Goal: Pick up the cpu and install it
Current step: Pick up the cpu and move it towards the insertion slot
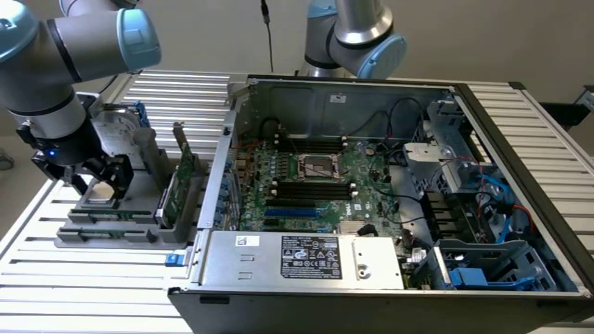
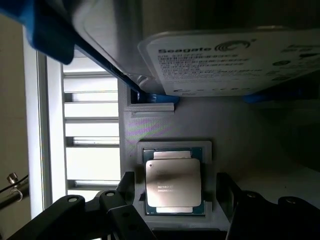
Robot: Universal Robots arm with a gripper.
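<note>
My dark fingers are low over the grey holder on either side of the CPU (image 2: pixel 173 182) and closing would catch the CPU, so it is now time to close.
The cpu (image 2: pixel 173 182), a small square chip with a silver-grey metal top, lies flat in a pocket of the grey holder (image 2: pixel 165 120). My gripper (image 2: pixel 176 185) hangs just above it, open, with one dark finger (image 2: pixel 127 187) on each side of the chip and neither touching it. In the exterior view my gripper (image 1: pixel 97 179) stands over the grey holder (image 1: pixel 111 226) at the exterior view's left, outside the computer case. The dark square socket (image 1: pixel 316 167) with its metal frame sits on the green motherboard inside the open case (image 1: pixel 307 257).
A silver hard drive (image 2: pixel 225 60) with a white label and blue handles stands in the holder close behind the cpu. A green card (image 1: pixel 186 177) stands upright in the holder, on the side near the case. A second arm (image 1: pixel 357 35) rises behind the case. The slatted table (image 1: pixel 83 285) lies all around.
</note>
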